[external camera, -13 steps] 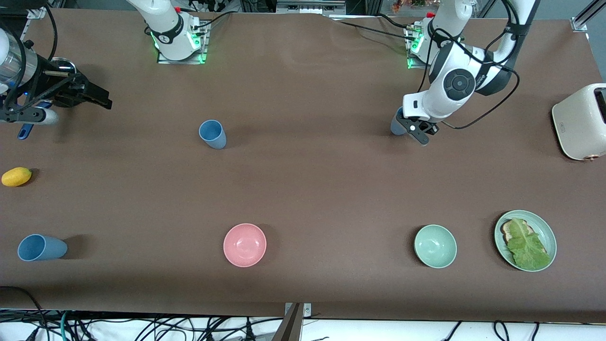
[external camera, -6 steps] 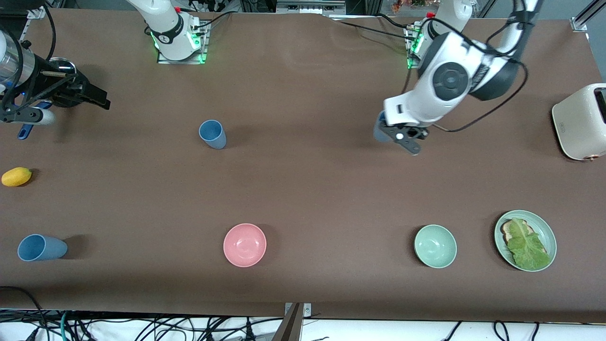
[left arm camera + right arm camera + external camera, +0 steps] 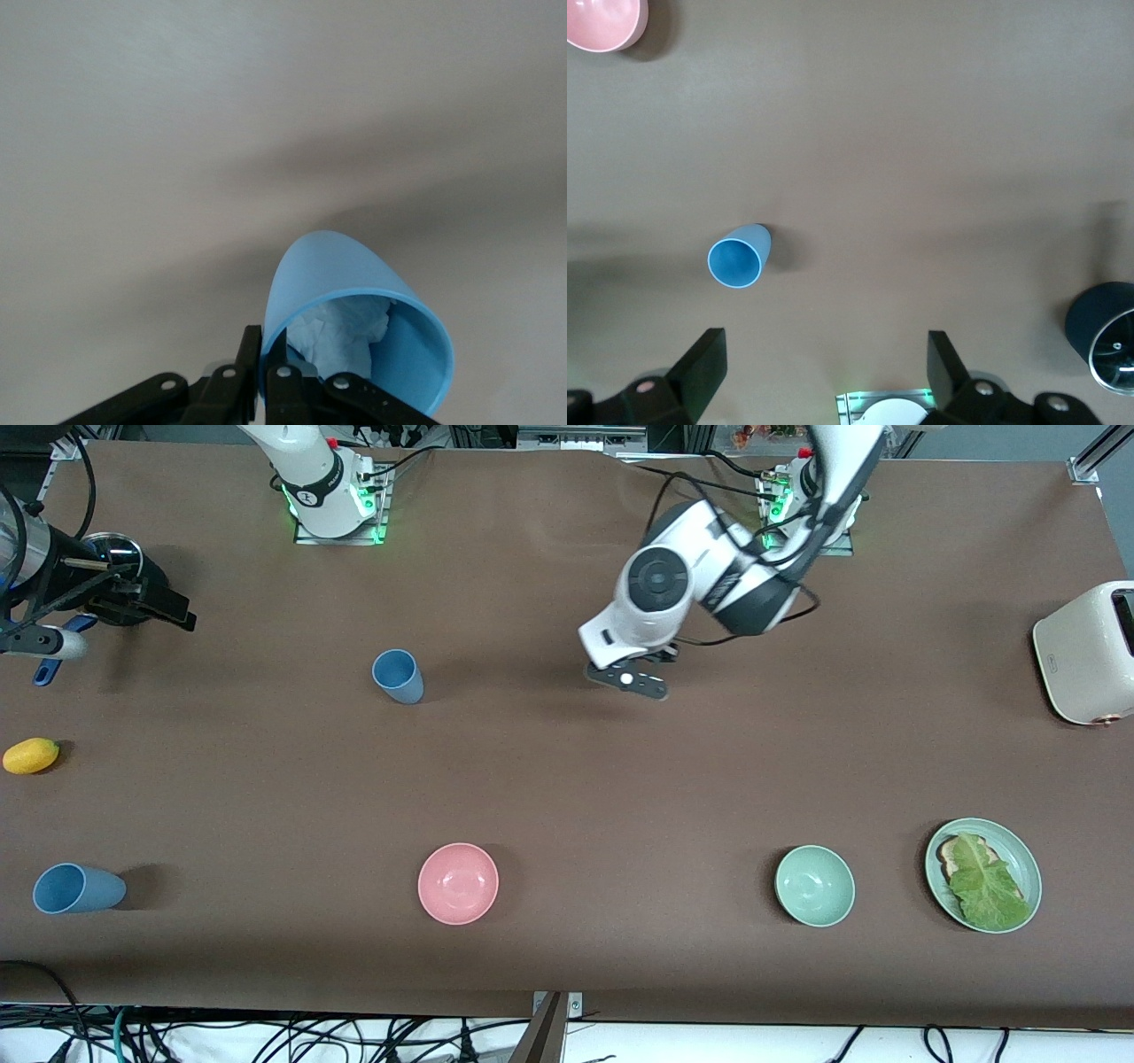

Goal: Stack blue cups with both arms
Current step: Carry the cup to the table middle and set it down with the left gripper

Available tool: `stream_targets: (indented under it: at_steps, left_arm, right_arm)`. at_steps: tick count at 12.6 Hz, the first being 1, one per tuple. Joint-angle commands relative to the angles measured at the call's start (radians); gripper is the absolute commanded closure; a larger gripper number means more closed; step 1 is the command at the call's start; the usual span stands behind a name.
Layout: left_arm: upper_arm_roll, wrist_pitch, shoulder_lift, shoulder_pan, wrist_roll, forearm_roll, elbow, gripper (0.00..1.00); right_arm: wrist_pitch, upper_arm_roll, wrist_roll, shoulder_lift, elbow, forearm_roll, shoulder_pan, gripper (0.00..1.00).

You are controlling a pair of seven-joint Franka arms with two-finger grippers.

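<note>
The blue cup's closed end (image 3: 324,250) hangs above the tabletop over blurred shadows, so it's too early to let go and the cup stays in my left gripper for now. I should carry it about 8 cm across toward the middle of the table and lower it about 6 cm first, then open the gripper.
My left gripper (image 3: 264,350) is shut on the rim of a blue cup (image 3: 337,283) that has crumpled white paper inside. In the front view that gripper (image 3: 631,680) hangs over the middle of the table, and the arm hides its cup. A second blue cup (image 3: 397,676) stands upright toward the right arm's end; it also shows in the right wrist view (image 3: 735,261). A third blue cup (image 3: 78,888) stands upright near the front edge at the right arm's end. My right gripper (image 3: 180,615) is open and empty (image 3: 824,367) above that end.
A pink bowl (image 3: 458,883), a pale-green bowl (image 3: 814,886) and a green plate (image 3: 1023,850) with toast and lettuce sit near the front edge. A cream toaster (image 3: 1085,651) stands at the left arm's end. A yellow fruit (image 3: 31,755) lies at the right arm's end.
My left arm has swung from its own end toward the middle of the table, carrying the blue cup. The right gripper has drifted slightly toward the table's end.
</note>
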Motion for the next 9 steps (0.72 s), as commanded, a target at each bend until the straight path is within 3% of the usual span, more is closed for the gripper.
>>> stream_targets:
  at_steps: [1,3,6,7,8,9]
  left_arm:
    - [0.012,0.079,0.119,-0.069,-0.136,-0.019,0.092,1.00]
    - [0.012,0.182,0.182,-0.106,-0.188,-0.018,0.089,1.00]
    - [0.013,0.199,0.187,-0.126,-0.214,-0.009,0.089,1.00]
    - [0.013,0.193,0.186,-0.124,-0.216,-0.009,0.089,0.86]
    - [0.013,0.191,0.181,-0.121,-0.230,-0.009,0.087,0.02]
    - [0.013,0.190,0.176,-0.123,-0.263,-0.009,0.087,0.00]
  right_arm:
    - [-0.011,0.004,0.000,0.005,0.026,-0.004,-0.008,0.00]
    - [-0.005,0.005,0.003,0.005,0.025,-0.010,-0.008,0.00]
    - [0.012,0.004,0.007,0.008,0.016,-0.013,-0.015,0.00]
    - [0.011,0.004,0.007,0.014,0.017,-0.011,-0.015,0.00]
    - [0.011,0.004,0.007,0.016,0.017,-0.013,-0.015,0.00]
    - [0.011,0.004,0.007,0.017,0.017,-0.014,-0.015,0.00]
